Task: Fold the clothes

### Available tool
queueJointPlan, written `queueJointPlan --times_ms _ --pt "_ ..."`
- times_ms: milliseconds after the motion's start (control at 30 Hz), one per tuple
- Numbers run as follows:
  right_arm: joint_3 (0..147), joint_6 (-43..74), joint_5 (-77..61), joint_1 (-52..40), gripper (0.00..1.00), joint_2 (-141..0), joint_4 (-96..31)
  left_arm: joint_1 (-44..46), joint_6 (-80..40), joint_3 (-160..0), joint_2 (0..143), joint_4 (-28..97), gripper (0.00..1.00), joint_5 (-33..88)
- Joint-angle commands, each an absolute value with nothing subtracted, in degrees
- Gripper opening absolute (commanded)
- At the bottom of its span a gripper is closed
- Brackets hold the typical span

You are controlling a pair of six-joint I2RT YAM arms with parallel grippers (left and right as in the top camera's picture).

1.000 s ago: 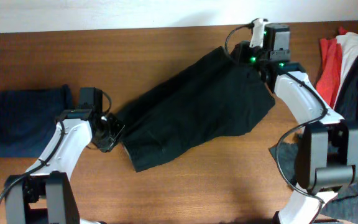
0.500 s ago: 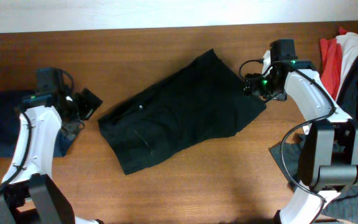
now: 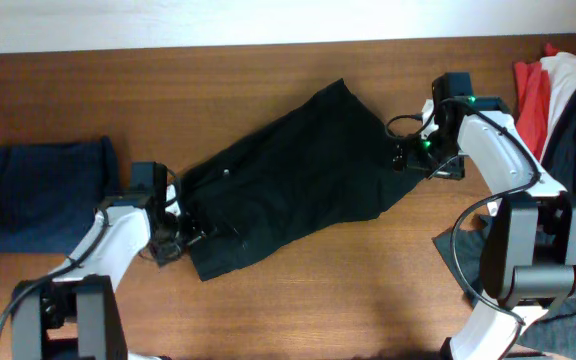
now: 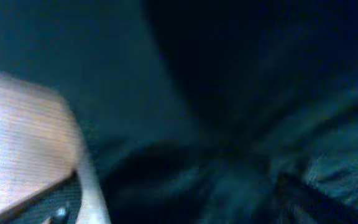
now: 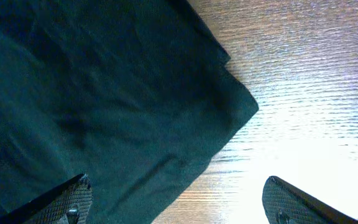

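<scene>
My left gripper takes hold of the black garment (image 3: 293,190) by its end nearest the folded navy garment next, to lift it and fold it over.
A black garment (image 3: 293,190) lies spread flat and slanted across the middle of the wooden table (image 3: 298,310). My left gripper (image 3: 176,238) is low over its lower-left end. The left wrist view is blurred and filled with dark cloth (image 4: 241,112); one finger (image 4: 59,211) shows at the far left edge, so the jaws stand wide apart. My right gripper (image 3: 415,158) hovers at the garment's right edge, open. Its fingers (image 5: 73,200) straddle a cloth corner (image 5: 229,106) and bare wood, holding nothing.
A folded navy garment (image 3: 43,190) rests at the table's left end. A pile of clothes (image 3: 558,90) in red, white and dark colours sits at the right edge, behind the right arm. Bare wood lies in front of the black garment.
Both grippers let go of the black garment, which now lies lower and flatter. The left arm swung out over the navy garment, then returned to the lower-left end. The right gripper dropped to the right edge.
</scene>
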State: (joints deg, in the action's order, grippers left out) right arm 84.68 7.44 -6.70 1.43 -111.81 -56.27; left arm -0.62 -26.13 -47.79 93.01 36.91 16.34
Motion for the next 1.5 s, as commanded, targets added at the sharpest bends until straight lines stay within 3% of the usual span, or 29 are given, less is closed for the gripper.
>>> queueJointPlan --times_ms 0,100,167,300,400,433,500,533,600,733,900,1133,1200,1333,1467 --pt "85.5 7.3 -6.9 1.6 0.91 -110.9 -57.0 -0.3 -25.5 -43.8 93.8 31.8 0.68 17.2" --pt "85.4 7.3 -6.9 1.6 0.91 -110.9 -57.2 -0.3 -25.6 -43.7 93.8 31.5 0.36 17.1" --pt "85.5 7.3 -6.7 1.6 0.91 -110.9 -57.2 -0.3 -25.6 -43.8 93.8 32.2 0.03 17.2" --pt "88.9 7.2 -1.7 1.6 0.91 -110.6 -59.1 -0.3 -22.8 -50.4 93.5 43.9 0.01 9.8" --pt "95.0 4.6 -6.7 1.3 0.88 -110.0 -62.1 -0.3 -18.8 -63.4 93.5 55.2 0.01 3.2" --pt "96.2 0.9 -12.2 0.8 0.76 -110.0 -63.1 -0.3 -18.0 -67.8 93.5 58.2 0.01 3.2" --pt "96.4 -3.7 -17.7 -0.6 0.42 -110.0 -64.5 -0.3 -18.0 -75.1 93.5 63.7 0.01 3.3" --pt "95.6 -4.0 -18.7 -2.7 0.19 -110.0 -65.2 -0.3 -18.0 -78.9 93.5 67.6 0.01 3.9" --pt "94.1 -4.1 -19.4 -6.0 0.04 -110.1 -64.5 -0.2 -17.9 -82.5 93.5 72.5 0.01 5.2" --pt "88.0 -4.0 -23.6 -15.1 0.04 -110.1 -57.1 1.2 -17.9 -84.5 93.5 76.6 0.01 7.8" --pt "75.4 3.1 -27.2 -30.2 0.04 -110.4 -38.7 1.5 -17.9 -85.6 93.5 77.0 0.01 8.4" --pt "69.3 12.6 -26.8 -43.3 0.04 -116.0 -23.8 1.5 -17.9 -87.3 93.5 78.2 0.01 9.6" --pt "69.3 12.5 -27.2 -45.0 0.06 -117.4 -21.2 1.5 -17.9 -89.4 93.5 78.5 0.01 9.7" --pt "70.9 12.5 -27.2 -44.6 0.22 -117.1 -21.1 1.5 -17.9 -93.1 93.5 78.4 0.01 9.7" --pt "78.5 12.3 -21.6 -37.4 0.27 -112.4 -35.0 1.5 -17.9 -92.8 94.3 77.6 0.01 8.8"
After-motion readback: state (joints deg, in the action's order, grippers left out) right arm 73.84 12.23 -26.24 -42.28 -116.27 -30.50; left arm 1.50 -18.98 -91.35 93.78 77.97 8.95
